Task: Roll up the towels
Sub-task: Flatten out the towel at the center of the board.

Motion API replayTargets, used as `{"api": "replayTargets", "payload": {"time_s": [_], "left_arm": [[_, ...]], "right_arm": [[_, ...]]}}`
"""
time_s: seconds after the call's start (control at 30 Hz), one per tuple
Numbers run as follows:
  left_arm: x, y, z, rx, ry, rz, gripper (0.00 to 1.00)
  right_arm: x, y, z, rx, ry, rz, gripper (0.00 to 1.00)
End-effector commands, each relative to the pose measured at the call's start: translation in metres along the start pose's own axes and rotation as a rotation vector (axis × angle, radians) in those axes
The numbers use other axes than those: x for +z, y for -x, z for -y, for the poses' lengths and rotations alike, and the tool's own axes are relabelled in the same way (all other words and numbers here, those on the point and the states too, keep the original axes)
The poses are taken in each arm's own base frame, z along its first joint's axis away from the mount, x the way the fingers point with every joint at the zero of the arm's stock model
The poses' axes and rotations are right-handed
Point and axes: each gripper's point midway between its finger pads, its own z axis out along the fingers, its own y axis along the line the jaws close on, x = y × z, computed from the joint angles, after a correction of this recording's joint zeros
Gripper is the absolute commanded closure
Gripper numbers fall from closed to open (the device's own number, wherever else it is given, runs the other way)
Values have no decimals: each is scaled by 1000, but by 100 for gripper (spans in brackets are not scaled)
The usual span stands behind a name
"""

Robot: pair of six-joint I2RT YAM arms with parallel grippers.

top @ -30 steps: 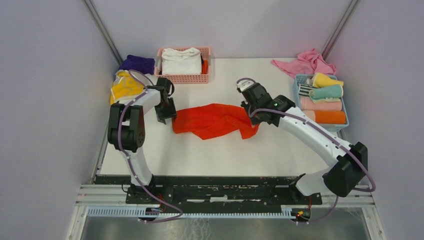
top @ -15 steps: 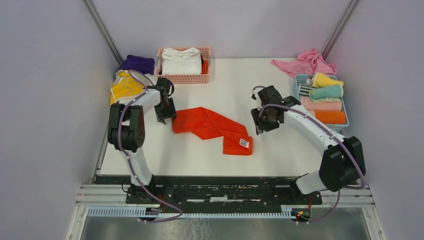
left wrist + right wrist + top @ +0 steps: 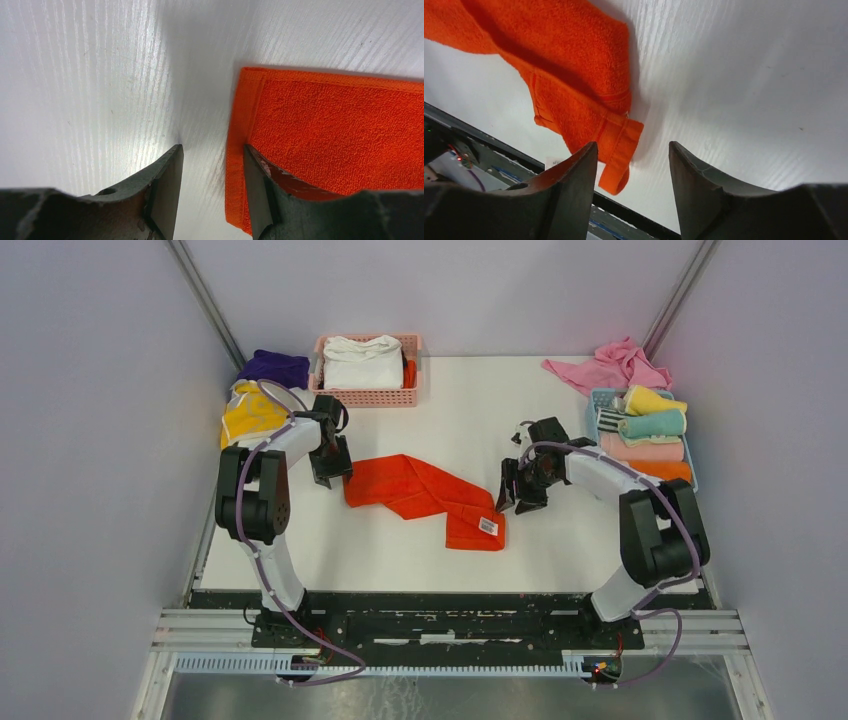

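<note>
My right gripper takes hold of the orange-red towel point(image 3: 425, 496) by its label-end corner point(image 3: 499, 512) next, to stretch the towel open and fold it for rolling.
An orange-red towel point(image 3: 425, 496) lies flat on the white table as a folded strip, with a white label near its front right end. My left gripper point(image 3: 329, 476) is open at the towel's left end. In the left wrist view point(image 3: 212, 148) the towel's hem point(image 3: 235, 150) lies just inside the right finger. My right gripper point(image 3: 511, 497) is open and empty, low by the towel's right end. In the right wrist view point(image 3: 632, 145) the towel's corner point(image 3: 616, 145) lies just ahead of the left finger, not held.
A pink basket point(image 3: 365, 397) with a white towel stands at the back. Purple point(image 3: 275, 367) and yellow point(image 3: 250, 412) towels lie at the back left. A pink cloth point(image 3: 610, 365) lies at the back right. A blue basket point(image 3: 597, 400) holds several rolled towels.
My right gripper has let go of the towel's right end and moved right and down. The towel now lies flat as a strip. The left arm has not moved.
</note>
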Motion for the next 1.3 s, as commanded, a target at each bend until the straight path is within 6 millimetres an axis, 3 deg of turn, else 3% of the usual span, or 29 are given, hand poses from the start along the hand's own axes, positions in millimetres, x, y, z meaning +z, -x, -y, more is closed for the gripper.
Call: {"api": "replayTargets", "payload": {"time_s": [0.0,0.13,0.3,0.73,0.93,1.27], "left_arm": [[-9,7,-1,41,-3,28,46],[-9,7,0,43,-3,27,46],[-9,7,-1,44,-2,28,46],[-9,8,-1,44,-3,27,46],[-11,8,0,45,-7,30,46],[-9,8,0,45,-5,23,46]], "right_arm": [[19,21,-17,95,154,24,37],[33,23,-12,148,202,-4,37],[35,15,-18,163,278,-70,38],[-8,18,-43,88,397,-12,55],[-10,13,-44,71,407,-40,64],[-14,5,-63,-20,474,-58,62]]}}
